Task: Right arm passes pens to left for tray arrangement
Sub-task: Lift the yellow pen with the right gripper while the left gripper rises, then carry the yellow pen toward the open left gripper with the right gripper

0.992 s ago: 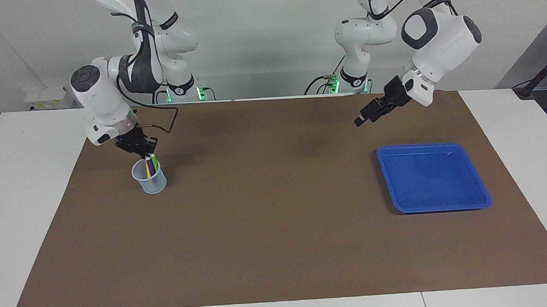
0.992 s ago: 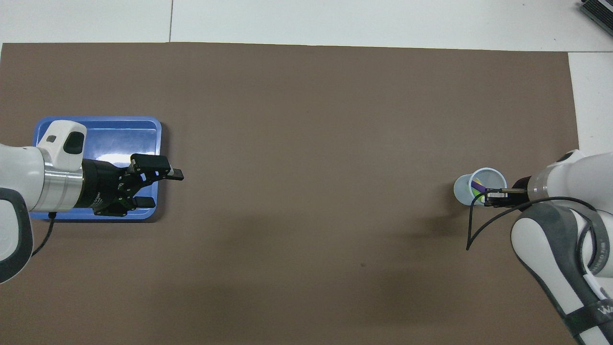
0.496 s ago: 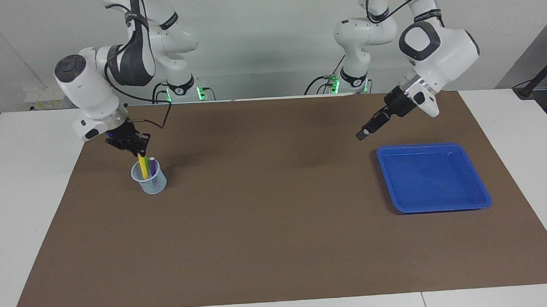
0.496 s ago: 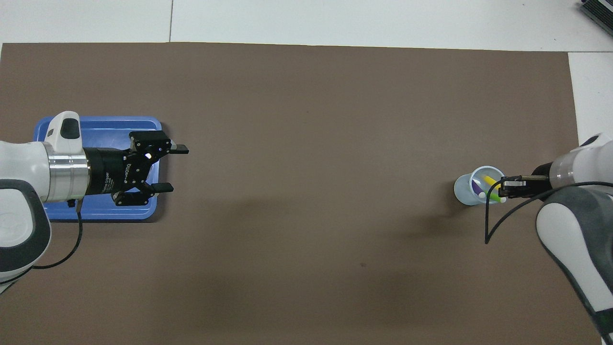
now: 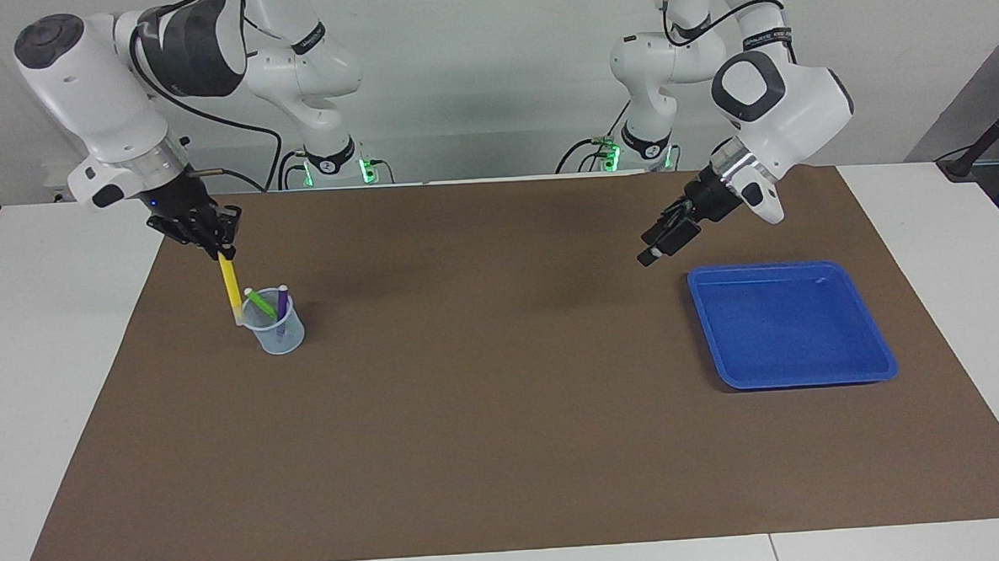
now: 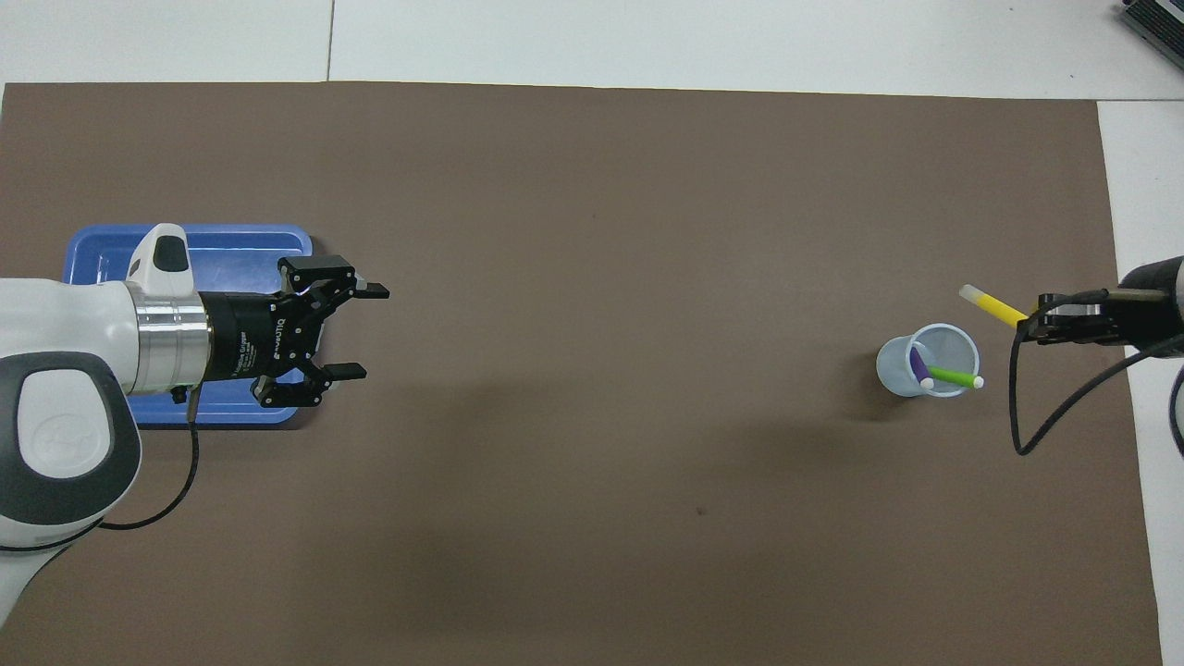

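I will next pick up the yellow pen by its loose whitish-tipped end (image 6: 979,298) with my left gripper, since my right gripper covers the pen's upper end.
My right gripper (image 5: 215,245) (image 6: 1029,323) is shut on the upper end of the yellow pen (image 5: 230,286) (image 6: 992,304), which hangs slanted in the air beside the cup, its whitish tip just outside the rim. The purple pen (image 5: 282,311) (image 6: 919,363) and the green pen (image 5: 259,303) (image 6: 953,376) lean inside the translucent cup (image 5: 277,326) (image 6: 928,360). The blue tray (image 5: 790,324) (image 6: 231,240) lies toward the left arm's end, nothing in it. My left gripper (image 5: 655,248) (image 6: 361,331) is open in the air over the mat, just off the tray's edge.
A brown mat (image 5: 505,415) (image 6: 592,231) covers most of the white table (image 5: 38,334). A black cable (image 6: 1036,416) loops down from the right wrist near the cup.
The right gripper has lifted the yellow pen out of the cup and carried it up toward the right arm's end. The left gripper has turned and crept out from over the tray.
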